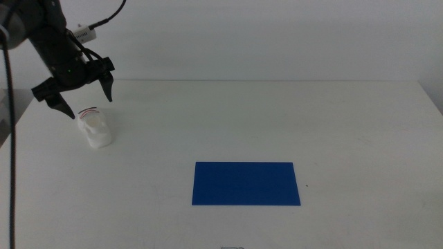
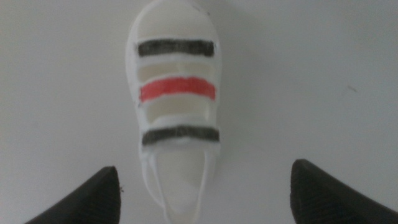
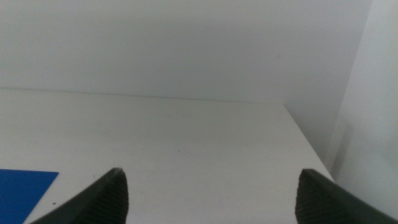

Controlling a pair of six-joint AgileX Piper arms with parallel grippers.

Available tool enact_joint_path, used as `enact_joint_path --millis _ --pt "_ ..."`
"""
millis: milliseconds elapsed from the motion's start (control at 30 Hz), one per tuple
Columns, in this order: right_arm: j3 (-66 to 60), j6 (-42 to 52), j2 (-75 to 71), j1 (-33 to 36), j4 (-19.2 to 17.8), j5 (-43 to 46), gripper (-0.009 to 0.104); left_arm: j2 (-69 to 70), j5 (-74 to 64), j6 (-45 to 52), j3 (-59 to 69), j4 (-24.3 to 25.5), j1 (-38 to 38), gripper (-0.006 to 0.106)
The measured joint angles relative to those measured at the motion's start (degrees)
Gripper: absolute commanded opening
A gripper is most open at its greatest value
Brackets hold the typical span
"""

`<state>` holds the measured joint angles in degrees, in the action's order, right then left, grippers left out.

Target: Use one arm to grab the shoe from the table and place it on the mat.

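Note:
My left gripper grabs the white shoe by its heel-side black strap (image 1: 90,116) next, to place the shoe on the blue mat (image 1: 246,183).
The white shoe (image 1: 95,128) with black and red straps stands on the white table (image 1: 332,124) at the far left. My left gripper (image 1: 88,101) hangs open just above it, one finger on each side of the heel end, not touching. In the left wrist view the shoe (image 2: 177,106) lies between my open left gripper's (image 2: 202,193) dark jaws. The deep blue mat (image 1: 246,183) lies flat near the table's front middle, well to the right of the shoe. My right gripper (image 3: 208,193) is open and empty, out of the middle view.
The right wrist view shows a corner of the blue mat (image 3: 25,190), the bare table's far right edge (image 3: 305,143) and a pale wall. A black cable (image 1: 10,138) hangs down along the left edge of the middle view.

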<state>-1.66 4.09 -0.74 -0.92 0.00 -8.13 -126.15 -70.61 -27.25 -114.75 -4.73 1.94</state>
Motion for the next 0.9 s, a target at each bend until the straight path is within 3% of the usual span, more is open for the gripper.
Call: enact_joint_path --millis 567,733,900 --pt "0.0 0.0 0.0 0.0 0.0 0.0 0.094 -7.4 0.2 -2.4 -1.3 3.1 0.0 0.091" --pt "0.0 0.0 0.0 0.0 0.0 0.0 0.094 -7.8 1.1 -2.4 -1.3 3.5 0.0 0.079" --pt "0.0 0.0 0.0 0.0 0.0 0.0 0.094 -7.8 1.1 -2.4 -1.3 4.0 0.0 0.053"
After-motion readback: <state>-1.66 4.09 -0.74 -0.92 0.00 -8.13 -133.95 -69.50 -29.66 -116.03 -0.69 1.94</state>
